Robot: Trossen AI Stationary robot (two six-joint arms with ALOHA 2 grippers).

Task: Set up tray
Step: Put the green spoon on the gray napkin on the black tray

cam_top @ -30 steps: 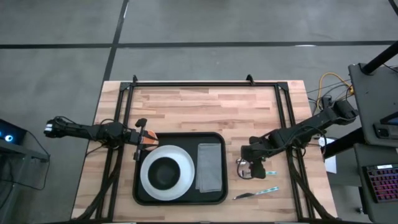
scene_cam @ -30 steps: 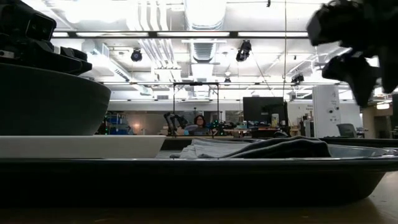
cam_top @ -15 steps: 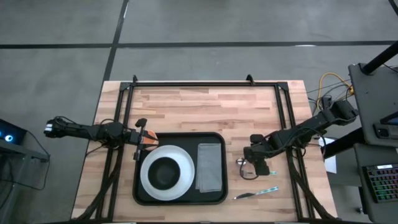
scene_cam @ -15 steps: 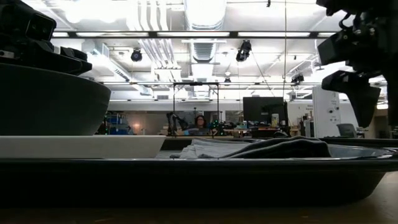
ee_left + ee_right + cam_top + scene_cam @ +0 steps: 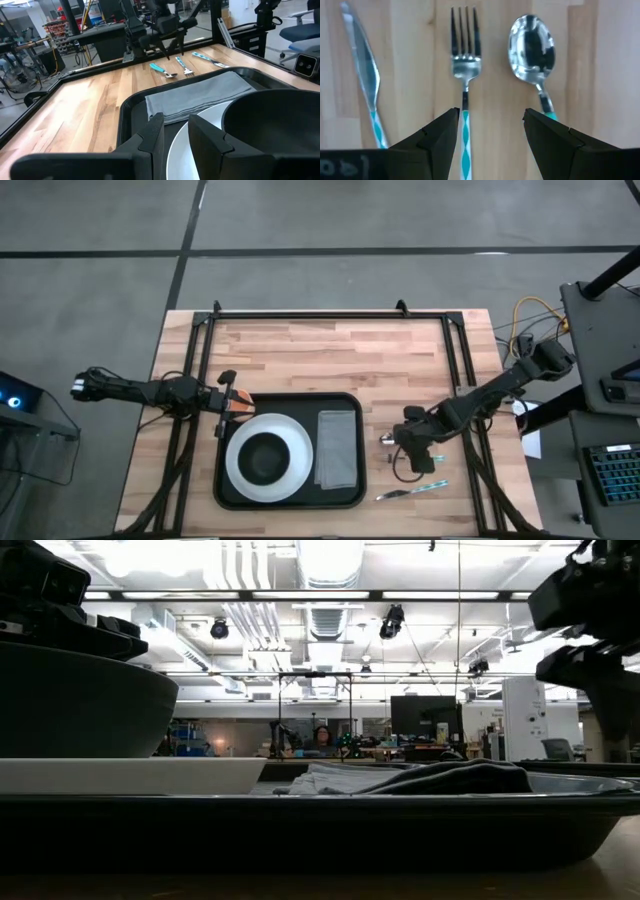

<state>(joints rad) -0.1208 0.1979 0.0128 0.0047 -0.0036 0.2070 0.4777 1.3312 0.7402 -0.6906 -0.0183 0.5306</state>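
The spoon [image 5: 532, 50] needs to go on the napkin in the tray, so next my right gripper needs to grab it by its teal handle [image 5: 549, 115].
The black tray [image 5: 232, 480] lies on the wooden table. It holds a white plate [image 5: 296, 455] with a dark bowl [image 5: 266, 458] on it, and beside them a folded grey napkin [image 5: 337, 448]. My left gripper [image 5: 228, 402] hovers open at the tray's far left corner, with its fingers [image 5: 152, 137] above the rim. To the tray's right lie a knife [image 5: 362, 75], a fork [image 5: 465, 60] and a spoon [image 5: 532, 50], all with teal handles. My right gripper [image 5: 490, 135] hangs open above them [image 5: 410, 445], over the fork and spoon handles, touching nothing.
A dark metal frame [image 5: 330, 314] runs along the table's far edge and down both sides. A loop of cable [image 5: 402, 468] hangs below the right wrist. Bare wood [image 5: 330, 355] lies between the tray and the far edge. The knife [image 5: 410, 491] lies nearest the near edge.
My right gripper has moved a little toward the table's near edge and right, staying open above the cutlery. The cutlery, the tray and the left arm have kept still.
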